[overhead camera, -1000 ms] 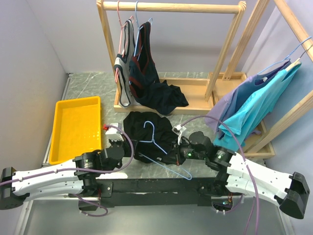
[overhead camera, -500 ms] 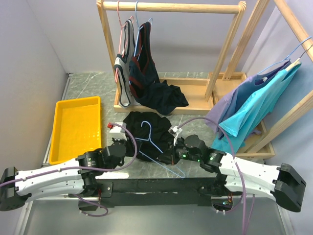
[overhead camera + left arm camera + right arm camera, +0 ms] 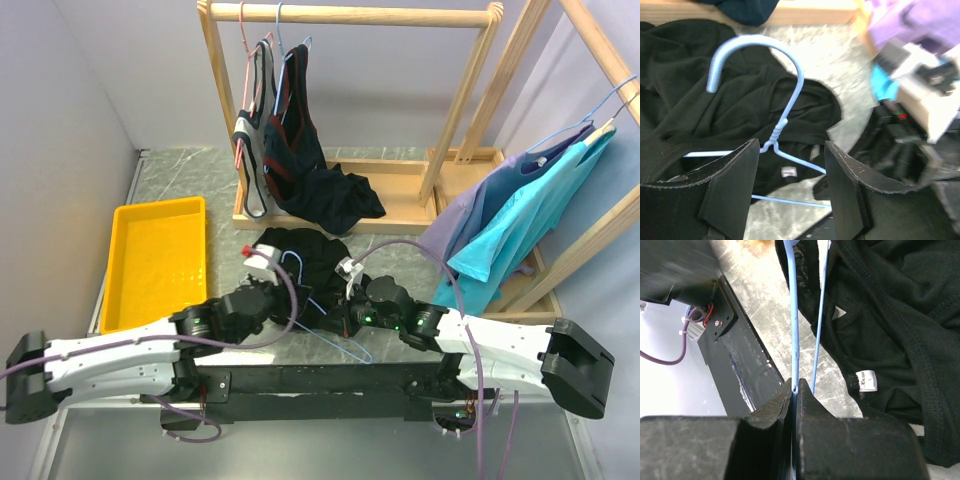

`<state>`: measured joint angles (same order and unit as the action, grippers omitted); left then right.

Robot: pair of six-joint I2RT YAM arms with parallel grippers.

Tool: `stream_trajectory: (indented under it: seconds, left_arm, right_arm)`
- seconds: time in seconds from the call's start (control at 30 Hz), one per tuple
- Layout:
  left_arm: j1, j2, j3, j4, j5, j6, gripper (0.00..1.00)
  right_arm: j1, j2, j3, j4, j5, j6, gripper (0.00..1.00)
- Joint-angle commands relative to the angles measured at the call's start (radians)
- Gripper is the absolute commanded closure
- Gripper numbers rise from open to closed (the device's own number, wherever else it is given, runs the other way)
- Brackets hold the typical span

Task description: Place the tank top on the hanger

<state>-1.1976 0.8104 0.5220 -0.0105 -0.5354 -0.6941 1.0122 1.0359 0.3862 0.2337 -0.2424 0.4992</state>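
My left gripper grabs the hanger's twisted neck below the hook (image 3: 299, 286) (image 3: 776, 133) next, which leaves the hanger's side wires free for the tank top.
The black tank top (image 3: 312, 262) lies crumpled on the table between the two arms. The light-blue wire hanger (image 3: 322, 312) lies across it, its hook (image 3: 790, 65) over the fabric. My right gripper (image 3: 347, 312) is shut on the hanger's right shoulder wire (image 3: 794, 330), near the table's front edge. In the right wrist view the tank top (image 3: 890, 315), with a white label, lies just to the right of the wire. My left gripper (image 3: 791, 175) is open and empty. It hovers over the hanger's twisted neck and the tank top (image 3: 740, 110), touching neither.
A yellow tray (image 3: 160, 260) sits at the left. A wooden rack (image 3: 350, 15) at the back bears a red-trimmed dark top (image 3: 300, 150) and a grey-black top (image 3: 250, 150). Teal and purple garments (image 3: 510, 220) hang at the right. A black base rail (image 3: 735, 355) runs along the front edge.
My right gripper has slid left along the front edge with the hanger in it. My left gripper has moved up and right over the hanger's neck.
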Motion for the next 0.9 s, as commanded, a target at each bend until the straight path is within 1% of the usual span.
stream_trajectory:
  seconds: [0.0,0.27,0.37,0.47,0.5,0.57,0.6,0.67,0.7,0.8,0.83,0.87]
  left_arm:
    - [0.004,0.104,0.073,0.026,-0.04,0.073,0.4]
    - [0.012,0.161,0.055,0.165,-0.113,0.131,0.4]
    - [0.021,0.202,0.061,0.188,-0.101,0.159,0.42]
    - [0.023,0.236,0.059,0.202,-0.092,0.169,0.47]
    - [0.024,0.245,0.056,0.217,-0.089,0.169,0.52]
    - [0.024,0.253,0.047,0.23,-0.08,0.173,0.58]
    - [0.024,0.256,0.044,0.236,-0.089,0.173,0.69]
    - [0.026,0.251,0.035,0.239,-0.098,0.176,0.84]
    - [0.026,0.247,0.033,0.242,-0.112,0.179,0.98]
    - [0.026,0.23,0.021,0.251,-0.121,0.195,0.99]
    - [0.026,0.225,0.018,0.256,-0.13,0.203,0.99]
    - [0.024,0.225,0.013,0.253,-0.133,0.203,0.99]
  right_arm:
    - [0.012,0.0,0.02,0.055,0.025,-0.017,1.0]
    - [0.022,0.01,0.029,0.044,0.035,-0.025,1.0]
    - [0.025,0.013,0.036,0.041,0.04,-0.027,1.0]
    - [0.028,0.015,0.04,0.038,0.049,-0.028,1.0]
    - [0.028,0.015,0.042,0.033,0.052,-0.03,1.0]
    - [0.029,0.016,0.046,0.03,0.061,-0.031,1.0]
    - [0.031,0.016,0.048,0.027,0.071,-0.031,1.0]
    - [0.034,0.019,0.054,0.018,0.074,-0.03,1.0]
    - [0.035,0.023,0.056,0.012,0.086,-0.028,1.0]
    - [0.035,0.03,0.072,-0.025,0.106,-0.021,1.0]
    - [0.037,0.03,0.083,-0.049,0.123,-0.019,0.96]
    - [0.037,0.032,0.088,-0.06,0.13,-0.013,0.9]
